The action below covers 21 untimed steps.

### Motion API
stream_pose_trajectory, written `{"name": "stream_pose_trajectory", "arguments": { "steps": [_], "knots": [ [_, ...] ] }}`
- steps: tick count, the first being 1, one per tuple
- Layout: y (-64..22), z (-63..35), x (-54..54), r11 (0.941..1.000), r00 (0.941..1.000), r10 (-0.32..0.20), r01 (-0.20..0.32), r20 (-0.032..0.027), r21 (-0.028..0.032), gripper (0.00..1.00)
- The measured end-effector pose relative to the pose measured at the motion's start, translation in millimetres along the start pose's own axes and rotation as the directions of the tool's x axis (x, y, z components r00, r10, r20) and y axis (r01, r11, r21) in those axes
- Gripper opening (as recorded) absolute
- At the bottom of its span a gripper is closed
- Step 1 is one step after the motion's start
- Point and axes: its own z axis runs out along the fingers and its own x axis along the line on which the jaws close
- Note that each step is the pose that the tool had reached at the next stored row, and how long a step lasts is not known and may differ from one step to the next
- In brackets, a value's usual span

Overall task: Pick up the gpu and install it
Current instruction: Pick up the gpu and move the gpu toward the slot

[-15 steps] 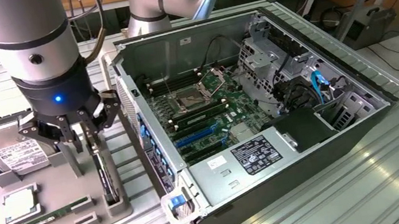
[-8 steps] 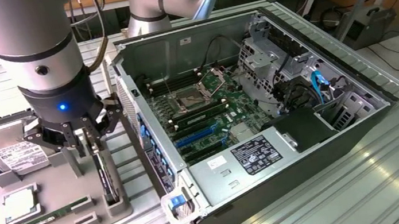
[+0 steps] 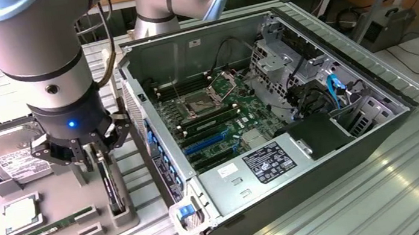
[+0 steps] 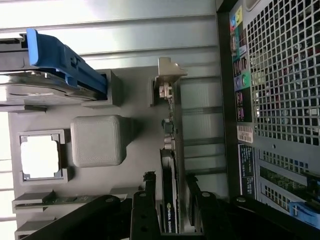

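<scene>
My gripper is to grab the GPU next by its flat black shroud [image 3: 111, 188] to install it, since the metal bracket and bare parts of the GPU stick out unevenly at one end.
The gpu [image 3: 112, 190] stands on edge in a slot of the grey holder tray [image 3: 57, 195], at the exterior view's left beside the open computer case [image 3: 226, 182]. In the wrist view the gpu [image 4: 170, 200] is a thin dark card, and its pale metal bracket [image 4: 167, 80] is at the far end. My gripper [image 3: 93, 160] hangs right over the card, open. Its black fingers [image 4: 150, 200] straddle the card's near end, with a slim gap on at least one side. The gripper [image 4: 171, 192] holds nothing.
The tray [image 4: 135, 105] also carries a hard drive [image 3: 11, 152] with a blue handle [image 4: 65, 57], a CPU [image 3: 21, 214] and a green RAM stick [image 3: 46, 229]. The case's perforated rear wall [image 4: 285, 75] rises close beside the tray. Blue expansion slots [image 3: 208, 142] lie on the motherboard.
</scene>
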Motion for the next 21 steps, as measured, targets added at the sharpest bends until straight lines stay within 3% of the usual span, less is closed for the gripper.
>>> {"name": "stream_pose_trajectory", "arguments": {
  "steps": [12, 21],
  "knots": [
    [-3.2, 25.0, 0.3, 1.0000, 1.0000, 0.000, 0.000, 0.0000, -0.0001, 0.36],
    [-3.3, 26.9, 0.3, 1.0000, 1.0000, 0.000, 0.000, 0.0000, 0.0009, 0.36]
  ]
}}
